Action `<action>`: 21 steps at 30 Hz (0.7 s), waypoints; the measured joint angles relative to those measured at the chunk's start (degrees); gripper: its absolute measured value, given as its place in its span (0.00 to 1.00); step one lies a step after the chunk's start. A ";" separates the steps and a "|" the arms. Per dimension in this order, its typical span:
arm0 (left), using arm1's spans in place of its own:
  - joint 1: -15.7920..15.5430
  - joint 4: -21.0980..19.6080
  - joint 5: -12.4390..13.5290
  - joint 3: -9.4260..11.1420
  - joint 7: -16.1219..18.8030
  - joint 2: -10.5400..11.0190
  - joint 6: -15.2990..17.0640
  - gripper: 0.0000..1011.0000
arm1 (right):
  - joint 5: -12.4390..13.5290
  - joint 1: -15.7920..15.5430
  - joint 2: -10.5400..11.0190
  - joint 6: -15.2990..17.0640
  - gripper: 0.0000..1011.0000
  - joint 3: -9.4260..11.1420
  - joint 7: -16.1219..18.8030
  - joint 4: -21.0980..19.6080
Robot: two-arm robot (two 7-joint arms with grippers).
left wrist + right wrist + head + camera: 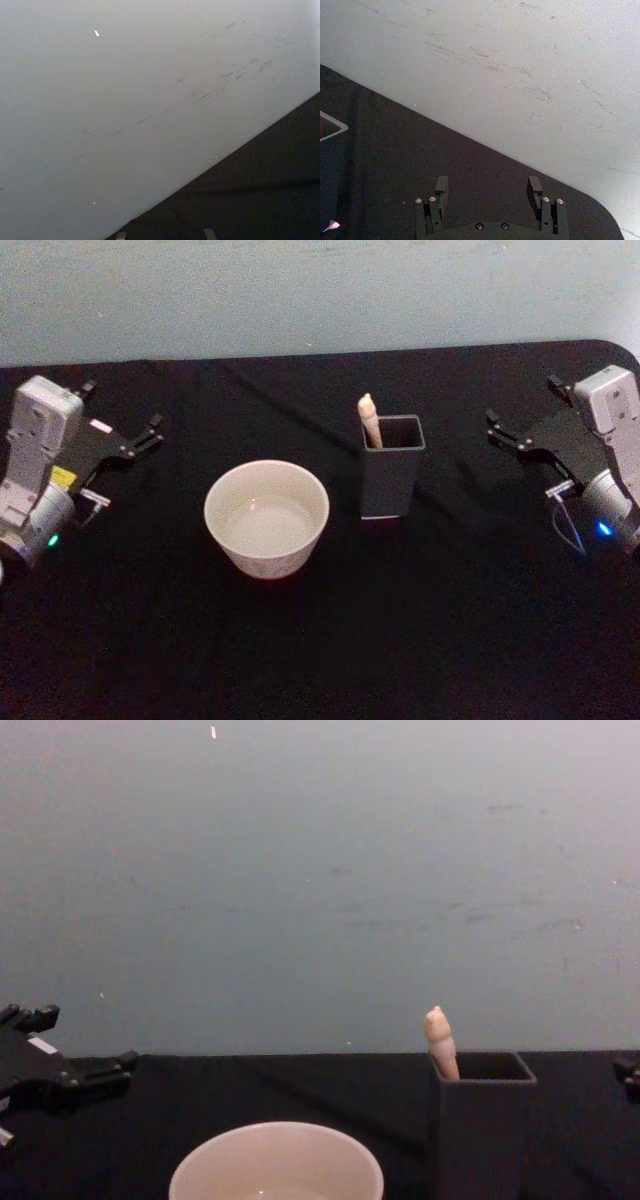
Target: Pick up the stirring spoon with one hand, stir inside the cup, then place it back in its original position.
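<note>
Next, my right gripper grabs the stirring spoon by the top of its handle above the holder's rim to stir, since the holder's sides close around the rest.
The stirring spoon stands in a dark grey square holder, with just its pale beige handle and knob sticking up; its shaft and bowl are hidden inside. In the chest view the spoon rises from the holder's left corner. The cream-white bowl sits just left of the holder, near the table's middle. My left gripper hovers open at the far left, well away from the bowl. At the far right, my right gripper is open too, with nothing between its fingers.
A black cloth covers the table, with a pale wall close behind its far edge. Open cloth lies in front of the bowl and between each gripper and the middle objects.
</note>
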 joint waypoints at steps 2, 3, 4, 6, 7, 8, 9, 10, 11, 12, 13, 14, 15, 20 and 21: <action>0.00 0.00 0.00 0.00 0.00 0.00 0.00 0.99 | 0.00 0.00 0.00 0.00 0.99 0.00 0.00 0.00; 0.00 0.00 0.00 0.00 0.00 0.00 0.00 0.99 | -0.01 0.00 0.00 0.00 0.99 0.02 0.02 0.00; 0.00 0.00 0.00 0.00 0.00 0.00 0.00 0.99 | 0.09 -0.14 -0.01 0.00 0.99 0.23 0.52 -0.18; 0.00 0.00 0.00 0.00 0.00 0.00 0.00 0.99 | 0.54 -0.29 0.02 0.05 0.99 0.51 1.41 -0.58; 0.00 0.00 0.00 0.00 0.00 0.00 0.00 0.99 | 1.16 -0.46 0.15 0.19 0.99 0.87 2.39 -1.12; 0.00 0.00 0.00 0.00 0.00 0.00 0.00 0.99 | 1.51 -0.55 0.23 0.28 0.99 1.07 2.92 -1.46; 0.00 0.00 0.00 0.00 0.00 0.00 0.00 0.99 | 2.46 -0.77 0.43 0.61 0.99 1.53 4.12 -2.36; 0.00 0.00 0.00 0.00 0.00 0.00 0.00 0.99 | 2.94 -0.89 0.54 0.82 0.99 1.79 4.64 -2.86; 0.00 0.00 0.00 0.00 0.00 0.00 0.00 0.99 | 3.39 -0.99 0.61 1.03 0.99 2.00 5.12 -3.25; 0.00 0.00 0.00 0.00 0.00 0.00 0.00 0.99 | 4.54 -1.33 0.84 1.63 0.99 2.56 6.27 -4.45; 0.00 0.00 0.00 0.00 0.00 0.00 0.00 0.99 | 5.09 -1.48 0.94 1.95 0.99 2.86 6.74 -5.04; 0.00 0.00 0.00 0.00 0.00 0.00 0.00 0.99 | 5.64 -1.67 1.04 2.29 0.99 3.19 7.20 -5.64; 0.00 0.00 0.00 0.00 0.00 0.00 0.00 0.99 | 6.16 -1.88 1.14 2.65 0.99 3.51 7.59 -6.29; 0.00 0.00 0.00 0.00 0.00 0.00 0.00 0.99 | 9.50 -3.43 1.39 5.22 0.99 5.52 9.41 -11.15; 0.00 0.00 0.00 0.00 0.00 0.00 0.00 0.99 | 10.18 -3.87 1.35 6.10 0.99 5.95 9.70 -12.61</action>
